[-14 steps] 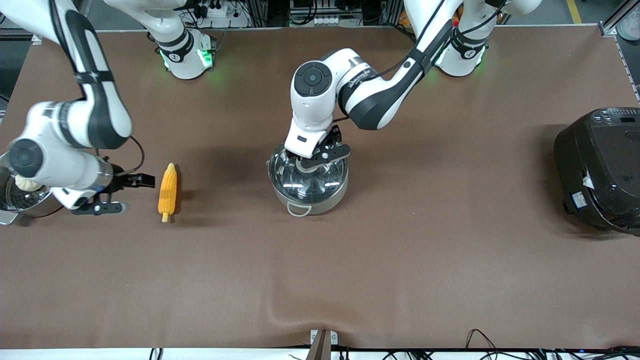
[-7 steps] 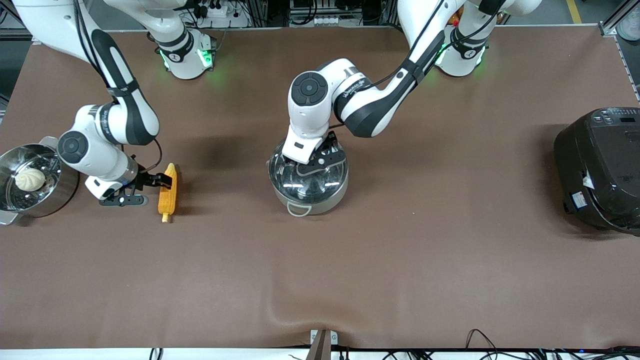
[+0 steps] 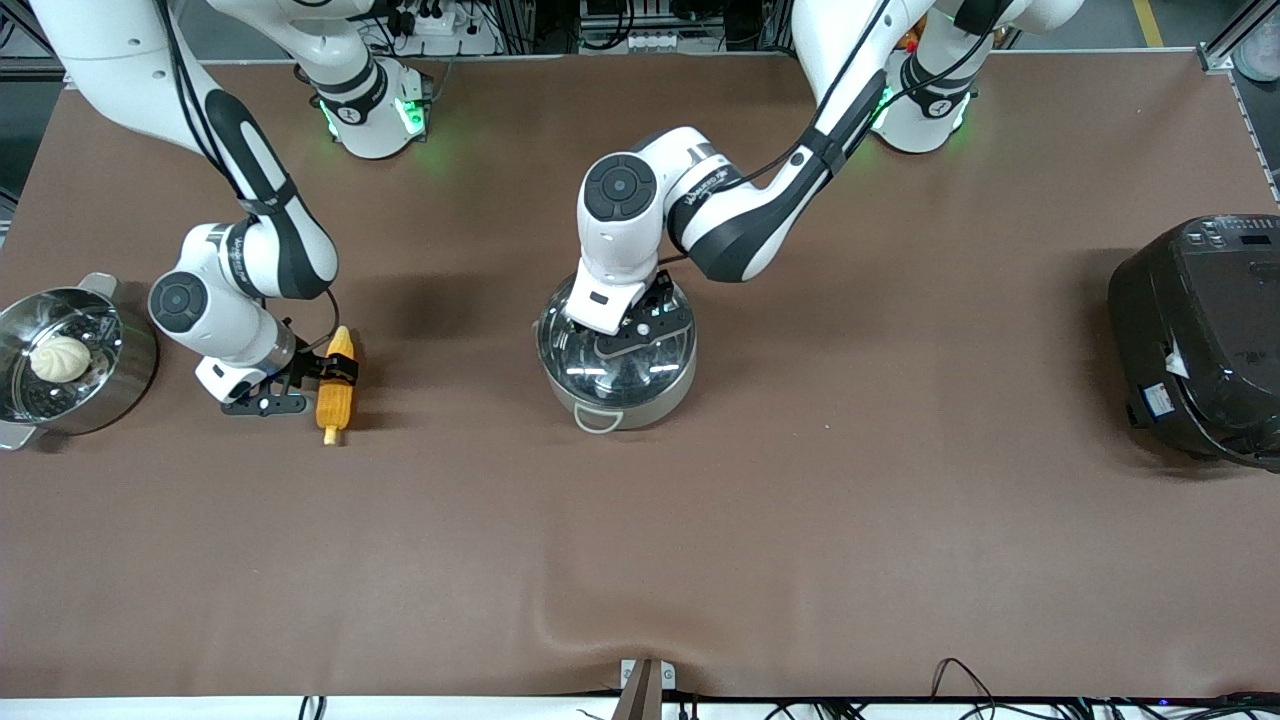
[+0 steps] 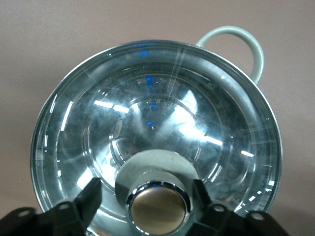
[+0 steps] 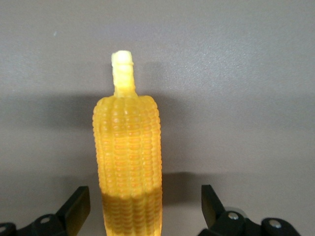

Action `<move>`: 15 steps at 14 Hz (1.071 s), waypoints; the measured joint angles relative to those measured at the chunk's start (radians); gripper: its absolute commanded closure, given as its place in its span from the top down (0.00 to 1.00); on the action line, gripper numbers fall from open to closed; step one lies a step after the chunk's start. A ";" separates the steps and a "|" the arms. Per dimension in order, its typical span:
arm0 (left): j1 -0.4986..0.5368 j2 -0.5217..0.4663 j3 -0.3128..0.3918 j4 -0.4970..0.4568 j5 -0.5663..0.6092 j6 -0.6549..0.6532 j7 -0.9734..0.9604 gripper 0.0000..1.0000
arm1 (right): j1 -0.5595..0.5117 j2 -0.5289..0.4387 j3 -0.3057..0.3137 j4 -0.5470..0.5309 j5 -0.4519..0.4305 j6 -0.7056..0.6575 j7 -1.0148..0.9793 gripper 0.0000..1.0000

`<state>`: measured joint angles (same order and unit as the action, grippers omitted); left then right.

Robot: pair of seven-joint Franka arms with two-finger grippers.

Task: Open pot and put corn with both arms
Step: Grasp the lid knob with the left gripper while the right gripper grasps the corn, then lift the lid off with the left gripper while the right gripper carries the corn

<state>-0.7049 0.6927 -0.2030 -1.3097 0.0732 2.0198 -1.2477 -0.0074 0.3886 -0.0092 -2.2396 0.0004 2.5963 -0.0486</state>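
Note:
My right gripper should close now, because my fingertips reach down beside the corn's middle. Closing now would catch the corn around its middle (image 3: 338, 360) (image 5: 130, 211).
The steel pot (image 3: 617, 405) stands mid-table under its glass lid (image 3: 625, 365) (image 4: 157, 113). My left gripper (image 3: 638, 322) (image 4: 146, 197) is down on the lid, open, with its fingers either side of the copper knob (image 4: 158, 209). One finger is close against the knob and a gap shows at the other. The corn (image 3: 335, 395) (image 5: 128, 147) lies on the table toward the right arm's end, its pale stub (image 5: 123, 66) pointing at the front camera. My right gripper (image 3: 305, 388) (image 5: 144, 206) is low over the corn's middle, open, with a finger on each side and not touching it.
A steel steamer pot (image 3: 130, 375) holding a white bun (image 3: 60, 357) stands at the right arm's end of the table. A big black cooker (image 3: 1200, 335) sits at the left arm's end. The pot's pale loop handle (image 4: 246, 44) sticks out toward the front camera.
My right arm has come down over the corn and now straddles it. My left gripper has come down around the lid knob and its fingers have narrowed.

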 measured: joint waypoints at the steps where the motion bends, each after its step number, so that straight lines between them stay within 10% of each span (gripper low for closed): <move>1: -0.001 0.000 0.000 0.001 0.000 0.006 0.000 0.22 | 0.000 0.003 0.000 0.000 0.000 0.002 0.000 0.15; 3: -0.004 0.001 0.000 0.009 0.001 0.010 0.000 0.00 | 0.000 0.004 0.000 0.000 0.000 0.003 0.000 0.00; 12: 0.011 -0.069 0.007 0.036 0.002 -0.078 0.000 0.00 | 0.004 -0.013 0.003 0.009 0.000 -0.020 -0.003 0.00; 15: 0.083 -0.184 0.013 0.038 0.003 -0.224 0.102 0.00 | 0.031 -0.076 0.007 0.094 0.000 -0.234 -0.006 0.00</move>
<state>-0.6215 0.5082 -0.1900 -1.2721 0.0761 1.7959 -1.1459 0.0233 0.3122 -0.0019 -2.1452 -0.0001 2.3625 -0.0549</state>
